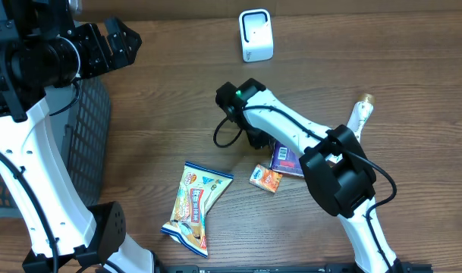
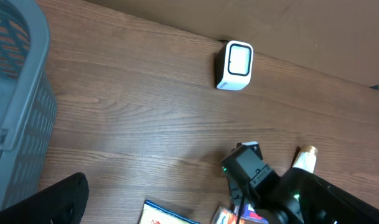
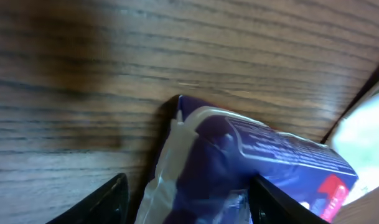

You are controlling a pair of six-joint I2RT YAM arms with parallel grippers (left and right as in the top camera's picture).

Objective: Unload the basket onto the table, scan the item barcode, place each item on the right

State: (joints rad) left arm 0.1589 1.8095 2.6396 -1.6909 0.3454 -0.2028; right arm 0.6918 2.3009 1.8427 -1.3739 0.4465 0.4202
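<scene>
My right gripper grabs the purple packet (image 1: 287,160) beside its clear crimped end next, keeping the barcode uncovered to present it to the scanner.
The item under my right gripper (image 1: 259,139) is a purple packet (image 1: 287,160) with a clear crimped end, lying flat on the wooden table. In the right wrist view the packet (image 3: 264,158) sits between the two dark fingers (image 3: 111,199). The right finger touches it and the left finger stands a little apart from its clear edge, so the jaws are open around it. The white barcode scanner (image 1: 256,35) stands upright at the back of the table, also visible in the left wrist view (image 2: 234,66). My left gripper (image 1: 124,42) hangs open and empty high at the far left.
A small orange packet (image 1: 266,178) lies just left of the purple one. A yellow-and-blue snack bag (image 1: 195,206) lies toward the front. A white bottle (image 1: 361,114) lies at the right. A grey basket (image 1: 90,144) stands at the left edge.
</scene>
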